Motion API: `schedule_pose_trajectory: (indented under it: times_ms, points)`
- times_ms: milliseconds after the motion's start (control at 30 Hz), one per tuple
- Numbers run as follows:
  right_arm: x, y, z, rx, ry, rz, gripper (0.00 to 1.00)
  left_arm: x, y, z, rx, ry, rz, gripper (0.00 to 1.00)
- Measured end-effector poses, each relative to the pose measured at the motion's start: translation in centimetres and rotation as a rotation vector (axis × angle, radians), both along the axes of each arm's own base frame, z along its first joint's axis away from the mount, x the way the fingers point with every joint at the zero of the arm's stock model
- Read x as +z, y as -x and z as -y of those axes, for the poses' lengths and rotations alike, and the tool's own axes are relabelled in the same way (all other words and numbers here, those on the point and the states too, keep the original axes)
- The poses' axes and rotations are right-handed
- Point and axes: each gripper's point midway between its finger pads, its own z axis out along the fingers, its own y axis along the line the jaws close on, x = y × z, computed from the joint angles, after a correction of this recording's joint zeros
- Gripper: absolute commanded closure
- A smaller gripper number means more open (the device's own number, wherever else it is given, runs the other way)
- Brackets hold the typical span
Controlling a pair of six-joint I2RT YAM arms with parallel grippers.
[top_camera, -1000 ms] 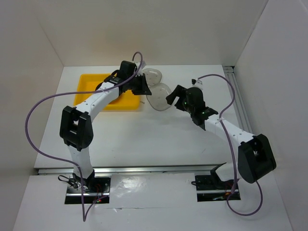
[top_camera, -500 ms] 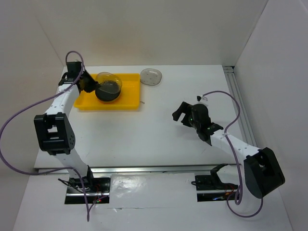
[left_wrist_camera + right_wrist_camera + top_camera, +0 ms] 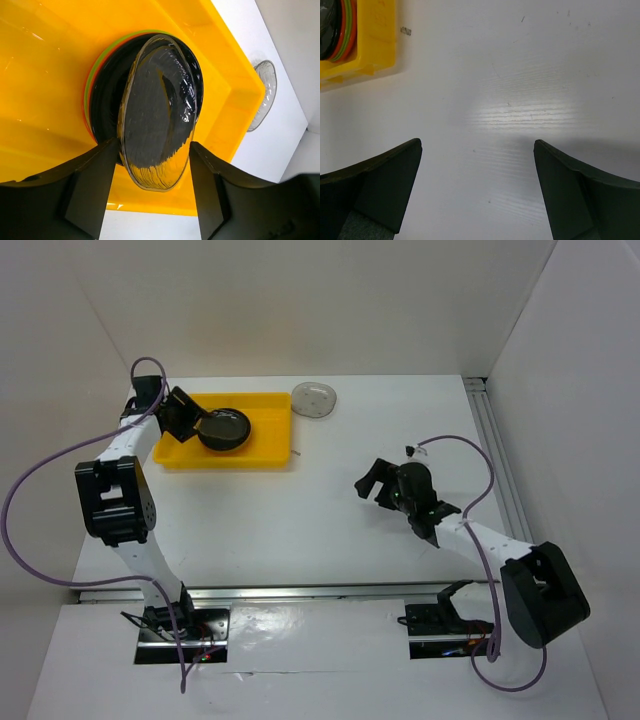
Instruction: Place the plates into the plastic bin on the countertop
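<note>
I need to grab the translucent grey countertop plate's rim away from the bin with my right gripper next, leaving the bin-side rim free for my left gripper.
The yellow plastic bin stands at the back left of the white countertop. In it is a stack of plates with a black plate on top and green and orange rims below. A translucent grey plate leans tilted on that stack between the spread fingers of my left gripper, which is open, with a gap at the right finger. Another translucent grey plate lies on the countertop right of the bin. My right gripper hangs open and empty over bare countertop.
White walls close in the countertop on the left, back and right. A metal rail runs along the right side. The bin's corner with the stack's rims shows at the upper left of the right wrist view.
My left arm swung from the middle to the bin's left end with the grey plate, lowered it onto the stack and opened its jaws. The right arm drew back toward the near right.
</note>
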Motion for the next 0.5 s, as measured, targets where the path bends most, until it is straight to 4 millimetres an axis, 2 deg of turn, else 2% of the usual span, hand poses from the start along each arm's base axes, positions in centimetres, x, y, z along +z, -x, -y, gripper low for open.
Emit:
schedule_pose_trajectory:
  times_ms: [100,133,167,233,300,500]
  points:
    - [-1.0,-0.2,-0.3,0.008,0.005,-0.023,0.00,0.1,0.0,0.2,-0.004,0.016,0.000,0.26]
    - [-1.5,-0.3,-0.4,0.012,0.008,-0.036,0.00,0.1,0.0,0.3,-0.004,0.022,0.001,0.15]
    - [-1.9,-0.4,-0.5,0.015,0.011,-0.048,0.00,0.2,0.0,0.3,-0.007,0.024,0.002,0.08]
    - [-3.0,-1.1,-0.8,0.021,0.012,-0.080,0.00,0.2,0.0,0.4,-0.010,0.030,0.001,0.00]
    - [-3.6,-2.7,-1.2,0.021,0.011,-0.109,0.00,0.1,0.2,0.4,-0.003,0.031,-0.008,0.00]
    - [-4.8,-9.1,-3.1,0.026,-0.018,-0.137,0.00,-0.5,0.7,0.8,-0.001,0.024,-0.084,0.00]
